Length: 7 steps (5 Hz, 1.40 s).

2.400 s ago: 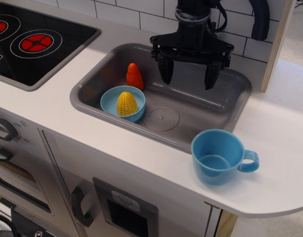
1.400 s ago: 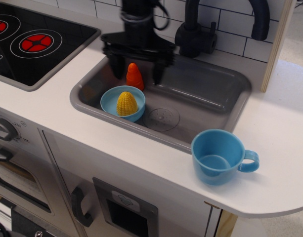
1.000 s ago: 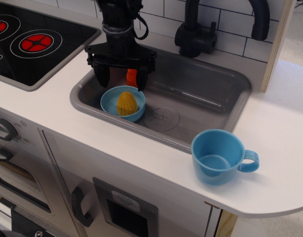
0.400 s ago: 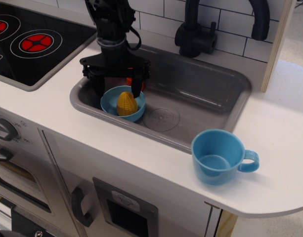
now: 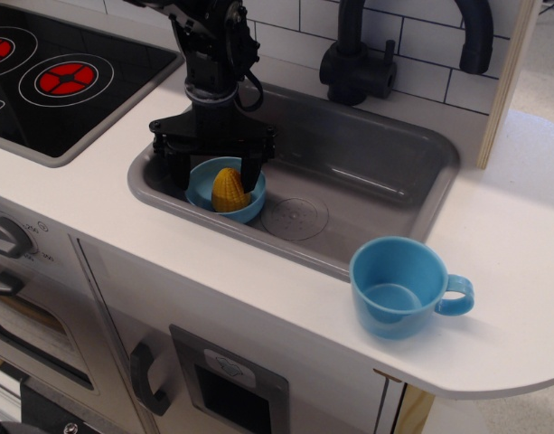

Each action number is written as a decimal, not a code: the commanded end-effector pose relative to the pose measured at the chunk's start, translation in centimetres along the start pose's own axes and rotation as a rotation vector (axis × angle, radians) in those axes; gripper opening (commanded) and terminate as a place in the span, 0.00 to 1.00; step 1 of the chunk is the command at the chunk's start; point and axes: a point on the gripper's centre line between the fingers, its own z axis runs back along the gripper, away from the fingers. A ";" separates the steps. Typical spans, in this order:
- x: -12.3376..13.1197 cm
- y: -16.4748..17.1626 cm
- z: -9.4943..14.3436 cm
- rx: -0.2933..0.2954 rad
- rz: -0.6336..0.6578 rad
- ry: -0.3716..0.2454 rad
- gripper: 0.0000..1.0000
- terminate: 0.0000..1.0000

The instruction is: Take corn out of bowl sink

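My gripper is going to grab the corn by its tapered tip (image 5: 229, 177) next, to take the yellow corn out of the light-blue bowl.
The yellow toy corn (image 5: 229, 189) stands upright in the shallow light-blue bowl (image 5: 241, 212) at the left end of the grey sink (image 5: 367, 185). My black gripper (image 5: 213, 172) is open and lowered over the bowl from behind. Its left finger is down outside the bowl's left rim. Its right finger is just right of the corn's top. The fingers straddle the corn and do not grip it. The orange-red cone toy is hidden behind the gripper.
A blue cup with a handle (image 5: 401, 287) stands on the white counter at the front right. A black faucet (image 5: 353, 59) rises behind the sink. A black stove top with red burners (image 5: 64, 80) lies to the left. A wooden panel (image 5: 507, 72) stands at the right.
The gripper has travelled from the sink's right end to its left end and come down over the bowl. In the last half second it sank a little lower around the corn.
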 end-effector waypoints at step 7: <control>-0.8 -7.5 7.3 -0.103 0.098 -0.043 0.00 0.00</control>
